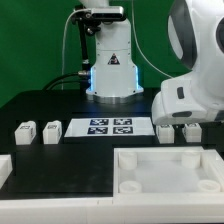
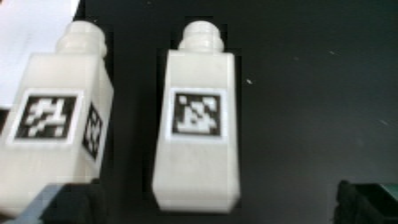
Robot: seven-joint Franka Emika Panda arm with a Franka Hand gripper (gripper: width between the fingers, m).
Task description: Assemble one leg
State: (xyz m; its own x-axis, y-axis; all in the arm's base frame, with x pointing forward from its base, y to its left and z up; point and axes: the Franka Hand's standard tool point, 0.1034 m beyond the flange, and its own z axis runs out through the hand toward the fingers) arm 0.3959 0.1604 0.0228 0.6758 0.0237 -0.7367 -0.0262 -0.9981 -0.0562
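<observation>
My gripper will grab the leg by its flat end point(image 1: 192, 134) point(image 2: 194, 188) next, and the leg's rounded tip will stay free to go into the white panel.
Two white legs with marker tags lie side by side in the wrist view. One leg point(image 2: 199, 120) lies between my fingers and the other leg point(image 2: 63, 110) is beside it. My gripper point(image 2: 214, 206) is open, with a dark fingertip point(image 2: 370, 200) on each side of the nearer end of the middle leg, not touching it. In the exterior view my gripper point(image 1: 178, 118) hangs just above these two legs point(image 1: 165, 131) point(image 1: 190, 130) at the right. Two more legs point(image 1: 25, 132) point(image 1: 50, 130) lie at the exterior view's left.
The marker board point(image 1: 110, 127) lies at the table's middle in front of the robot base point(image 1: 110, 70). The large white panel point(image 1: 165, 172) with raised rim lies at the front. Another white part point(image 1: 5, 170) sits at the front left edge.
</observation>
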